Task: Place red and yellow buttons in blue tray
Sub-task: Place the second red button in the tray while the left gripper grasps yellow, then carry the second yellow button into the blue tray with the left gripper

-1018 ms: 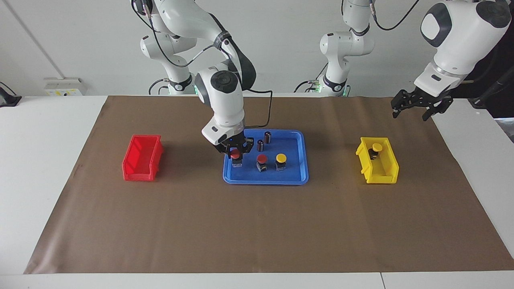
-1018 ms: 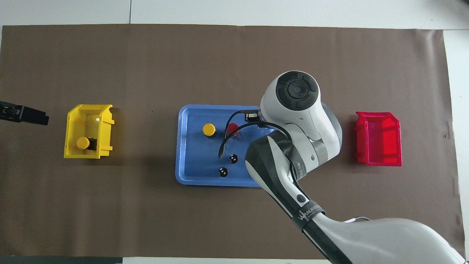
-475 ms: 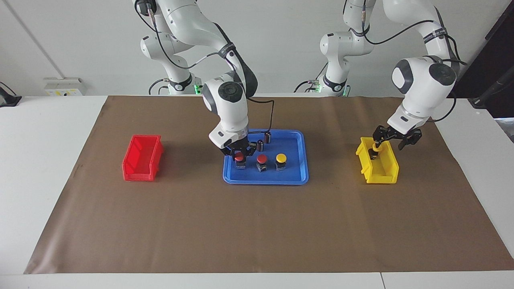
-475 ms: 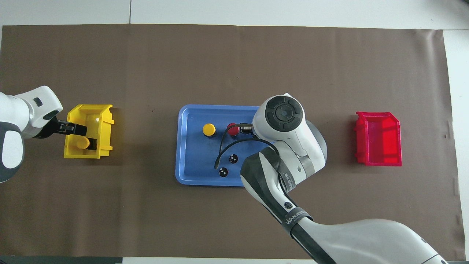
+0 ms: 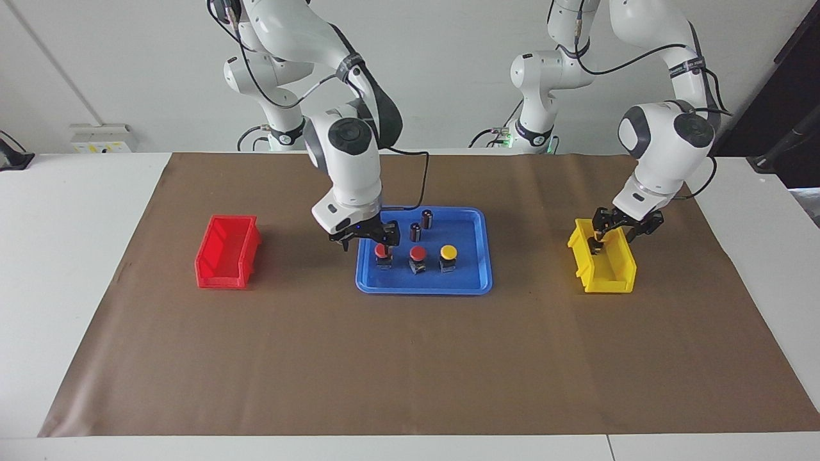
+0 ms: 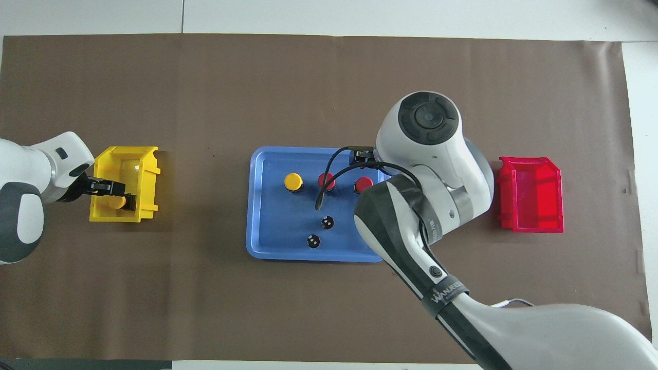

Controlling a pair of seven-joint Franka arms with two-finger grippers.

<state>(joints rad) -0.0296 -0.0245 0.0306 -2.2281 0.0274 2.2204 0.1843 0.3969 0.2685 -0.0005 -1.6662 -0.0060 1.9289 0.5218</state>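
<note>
The left gripper grabs the second yellow button by its black base [image 6: 129,202] next, to set the button in the blue tray [image 6: 290,222].
The blue tray [image 5: 423,289] holds two red buttons [image 5: 382,251] [image 5: 418,254] and one yellow button [image 5: 448,253], standing in a row. My right gripper [image 5: 363,237] is open and empty, just above the tray's rim beside the end red button [image 6: 364,184]. The second yellow button [image 6: 117,202] stands in the yellow bin [image 5: 605,269]. My left gripper [image 5: 618,225] is low in that bin with its fingers spread at the button, and it partly hides the button.
Two dark cylinders with silvery tops [image 5: 426,218] [image 5: 415,230] stand in the tray nearer to the robots. An empty red bin [image 5: 227,251] sits toward the right arm's end. A brown mat [image 5: 410,371] covers the table.
My right gripper let go of the red button in the tray and drew back toward the red bin. My left gripper came down from the air into the yellow bin.
</note>
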